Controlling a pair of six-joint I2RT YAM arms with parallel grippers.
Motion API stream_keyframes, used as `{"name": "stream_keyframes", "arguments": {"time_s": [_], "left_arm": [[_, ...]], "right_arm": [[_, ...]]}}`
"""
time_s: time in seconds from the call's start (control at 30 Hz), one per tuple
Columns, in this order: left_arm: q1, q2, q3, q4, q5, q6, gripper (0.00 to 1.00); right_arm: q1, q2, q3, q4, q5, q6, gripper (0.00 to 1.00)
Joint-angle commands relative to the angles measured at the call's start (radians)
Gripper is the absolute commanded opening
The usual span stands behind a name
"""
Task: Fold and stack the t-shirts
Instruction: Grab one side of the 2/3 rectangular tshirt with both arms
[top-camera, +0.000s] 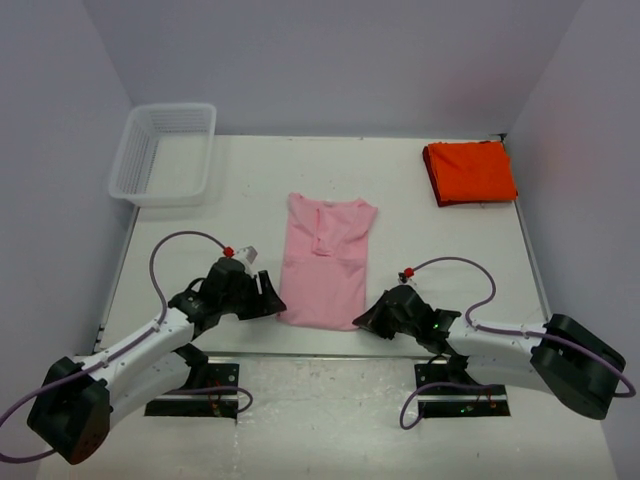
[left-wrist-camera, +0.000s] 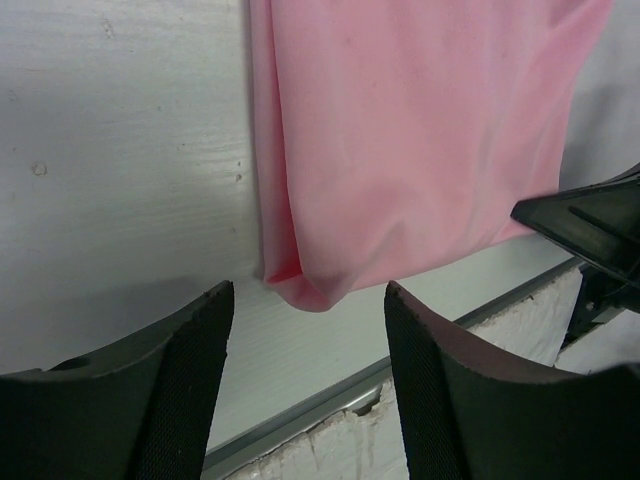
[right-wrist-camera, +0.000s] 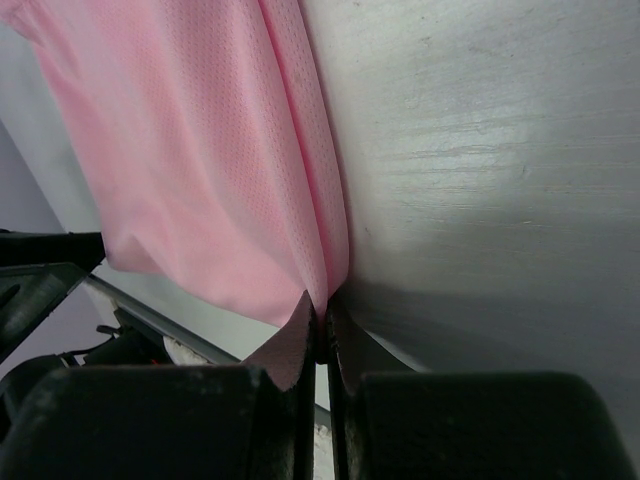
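My left gripper is going to grab the light pink t-shirt's free near corner (top-camera: 284, 317) (left-wrist-camera: 312, 291) next, opposite my right gripper's corner. Then it can fold the hem toward the collar.
The light pink t-shirt (top-camera: 325, 262) lies folded lengthwise in the table's middle, collar toward the back. The orange-red t-shirt (top-camera: 469, 172) lies folded at the back right. My left gripper (top-camera: 270, 296) is open at the pink shirt's near left corner; in the left wrist view (left-wrist-camera: 308, 330) the corner (left-wrist-camera: 300, 290) lies just ahead of the gap between the fingers, not held. My right gripper (top-camera: 366, 318) is at the near right corner; in the right wrist view (right-wrist-camera: 322, 318) its jaws are shut on the pink shirt's edge (right-wrist-camera: 325, 270).
A white mesh basket (top-camera: 165, 153) stands at the back left. The table's near edge with its metal strip (left-wrist-camera: 300, 415) runs just in front of both grippers. Walls close the table at the left, back and right.
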Motion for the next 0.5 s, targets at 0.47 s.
{"name": "stream_keyframes", "arguments": {"time_s": [0.47], "left_arm": [[-0.078, 0.199, -0.012, 0.156, 0.033, -0.039, 0.64]], "right_arm": [[0.007, 0.021, -0.056, -0.187, 0.068, -0.025, 0.0]]}}
